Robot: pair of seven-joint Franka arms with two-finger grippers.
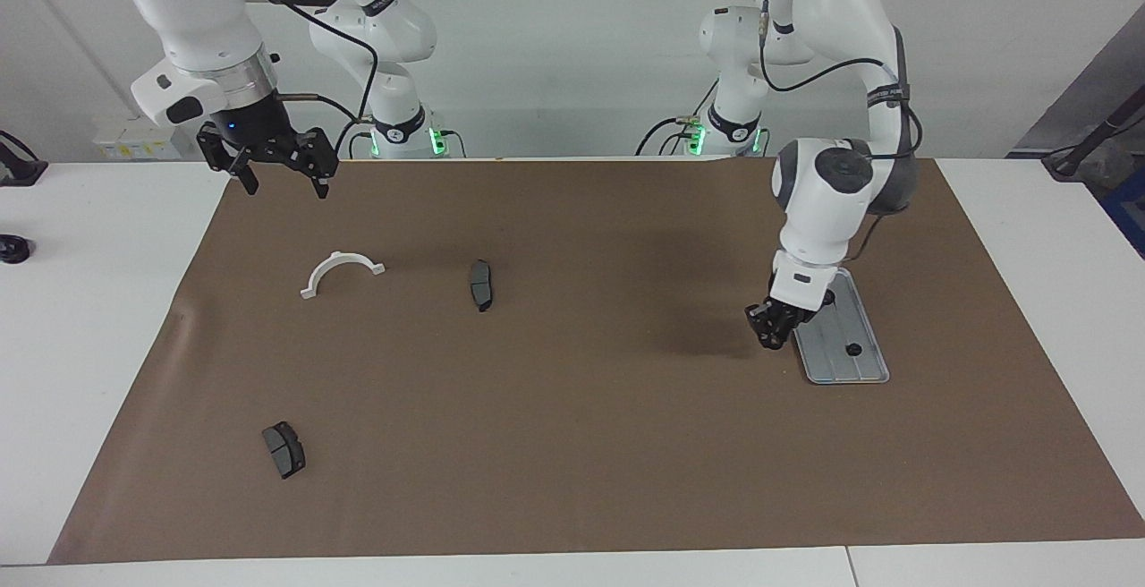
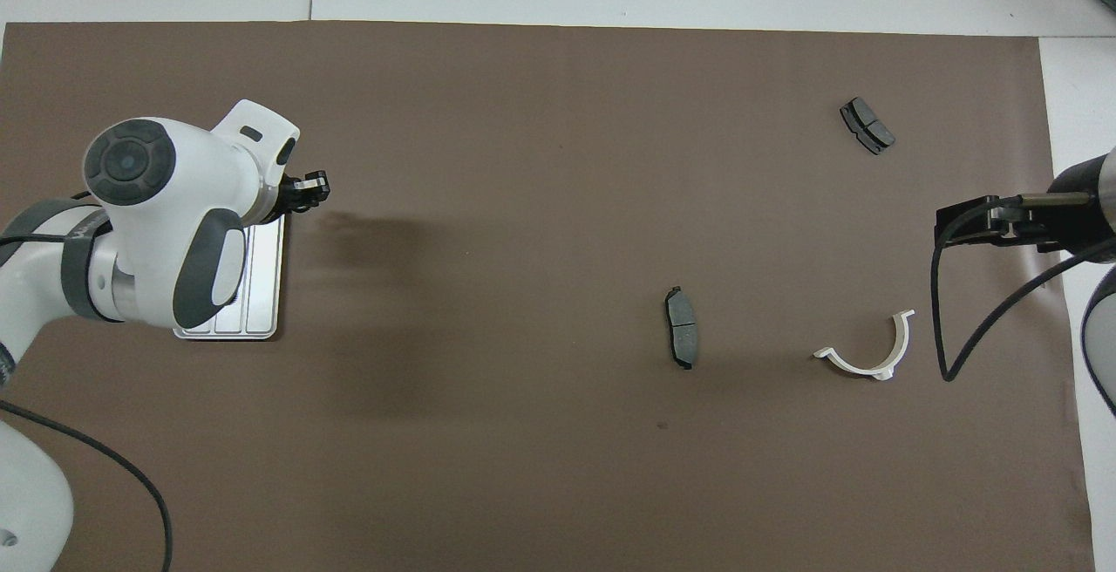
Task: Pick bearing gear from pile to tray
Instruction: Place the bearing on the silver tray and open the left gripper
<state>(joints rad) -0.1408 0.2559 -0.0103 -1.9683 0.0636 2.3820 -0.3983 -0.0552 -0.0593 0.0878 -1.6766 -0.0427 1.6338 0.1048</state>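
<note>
My left gripper has its fingers over the brown mat, outside the silver tray's long edge [image 2: 282,268], and needs to keep holding the gear. It should first move about 8 cm across, over the tray, and lower about 5 cm, and only then let go.
My left gripper [image 1: 769,335] hangs over the brown mat just beside the tray's [image 1: 860,365] long edge, shut on a small black bearing gear [image 1: 767,340]. From overhead, the gripper [image 2: 312,192] pokes out past the wrist, which covers most of the tray [image 2: 263,293]. One black gear [image 1: 854,349] lies in the tray; a second is half hidden by the arm. What is left of the pile is a white half-ring bracket [image 1: 341,271] and two brake pads [image 1: 481,284] [image 1: 284,449]. My right gripper [image 1: 279,177] waits open, raised over the mat's edge at its own end.
The brown mat [image 1: 572,444] covers most of the white table. In the overhead view the bracket [image 2: 867,354] and the two pads [image 2: 682,338] [image 2: 867,125] lie spread toward the right arm's end. A black cable [image 2: 946,310] hangs from the right wrist.
</note>
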